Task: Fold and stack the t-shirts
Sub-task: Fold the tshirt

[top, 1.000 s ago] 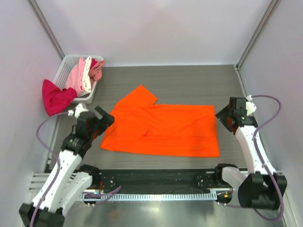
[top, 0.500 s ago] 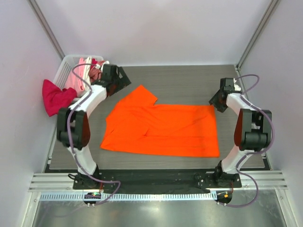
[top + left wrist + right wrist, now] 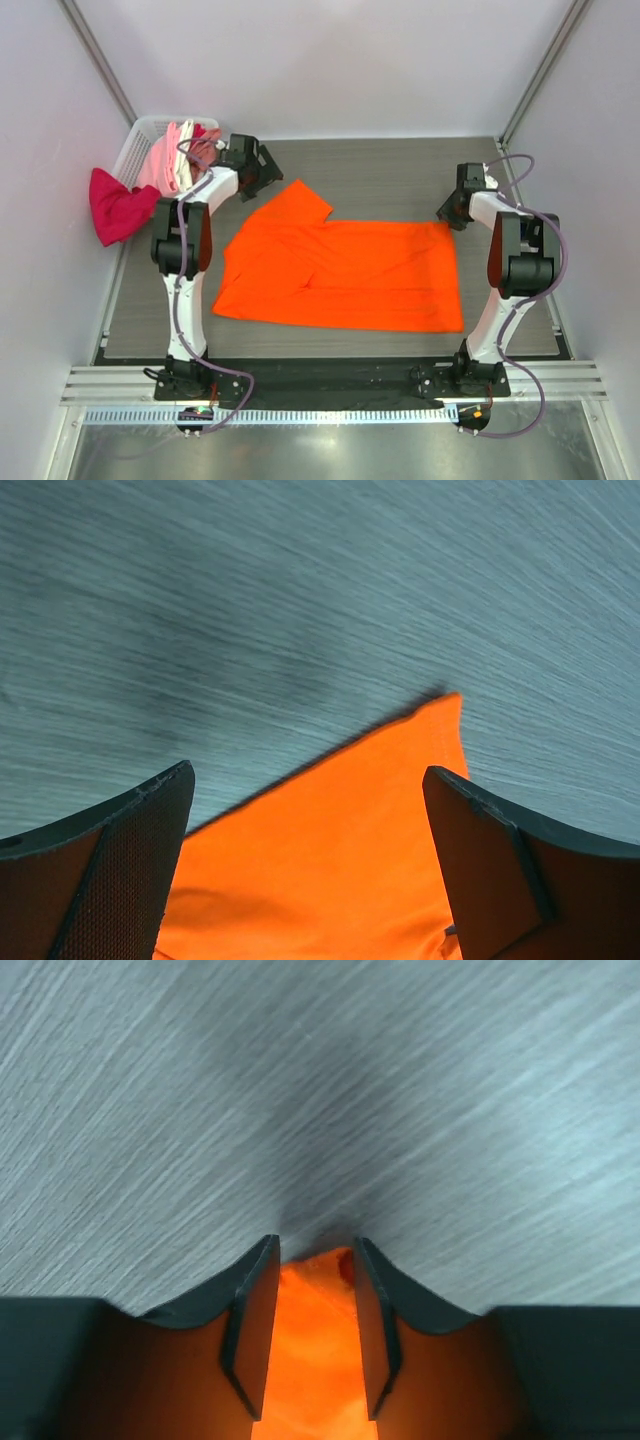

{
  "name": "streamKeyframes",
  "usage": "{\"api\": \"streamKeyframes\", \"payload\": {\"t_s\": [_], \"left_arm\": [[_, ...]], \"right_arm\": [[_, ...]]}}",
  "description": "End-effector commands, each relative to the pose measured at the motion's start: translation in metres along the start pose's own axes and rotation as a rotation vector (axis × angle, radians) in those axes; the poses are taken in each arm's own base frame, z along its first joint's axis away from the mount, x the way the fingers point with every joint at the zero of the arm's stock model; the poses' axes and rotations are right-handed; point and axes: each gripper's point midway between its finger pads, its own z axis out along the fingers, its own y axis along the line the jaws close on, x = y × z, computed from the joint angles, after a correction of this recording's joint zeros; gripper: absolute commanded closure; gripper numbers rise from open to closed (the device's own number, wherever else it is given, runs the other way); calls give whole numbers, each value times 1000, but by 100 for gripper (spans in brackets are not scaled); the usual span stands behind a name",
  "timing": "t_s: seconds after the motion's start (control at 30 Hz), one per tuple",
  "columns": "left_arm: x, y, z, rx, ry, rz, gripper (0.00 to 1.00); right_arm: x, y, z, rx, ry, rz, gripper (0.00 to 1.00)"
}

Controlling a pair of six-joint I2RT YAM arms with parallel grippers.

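Note:
I will grab the end of the orange t-shirt's sleeve with my left gripper next, to fold the t-shirt's far edge toward my base. My right gripper is still partly open around the t-shirt's far right corner.
The bright orange t-shirt [image 3: 340, 270] lies spread on the grey table, one sleeve pointing to the back left. My left gripper [image 3: 268, 176] is open, just above that sleeve's tip; in the left wrist view its fingers [image 3: 120, 860] stand wide apart over the orange cloth [image 3: 330, 860]. My right gripper [image 3: 446, 214] is at the shirt's back right corner, still partly open, with orange cloth [image 3: 310, 1340] between its fingers [image 3: 250, 1320]. A magenta-red shirt [image 3: 115, 205] hangs over the basket's near end. Pink, white and salmon shirts [image 3: 178, 155] lie in the basket.
The white mesh basket [image 3: 143, 128] stands at the back left corner against the left wall. Frame posts rise at both back corners. Bare grey table [image 3: 400, 170] lies behind the orange shirt. A metal rail runs along the near edge.
Both arms have reached from the near side to the far side. The left gripper now hovers at the sleeve tip and the right gripper is partly open around the back right corner.

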Motion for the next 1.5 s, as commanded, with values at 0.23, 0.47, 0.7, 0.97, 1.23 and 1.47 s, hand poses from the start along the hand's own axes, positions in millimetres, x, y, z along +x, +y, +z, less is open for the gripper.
{"api": "streamKeyframes", "payload": {"t_s": [0.23, 0.47, 0.7, 0.97, 1.23, 1.47], "left_arm": [[-16, -31, 15, 117, 12, 37, 7], [-6, -39, 26, 166, 63, 26, 11], [29, -42, 36, 216, 228, 65, 18], [52, -45, 40, 189, 323, 137, 49], [64, -47, 36, 189, 357, 175, 47], [72, -51, 38, 197, 382, 196, 75]], "right_arm": [[-3, 7, 6, 16, -32, -10, 99], [-3, 0, 5, 43, -50, 7, 99], [-1, 3, 4, 22, -37, 7, 99], [0, 2, 3, 15, -33, 11, 99], [0, 1, 4, 8, -28, 20, 99], [1, 1, 4, 1, -25, 25, 99]]}}
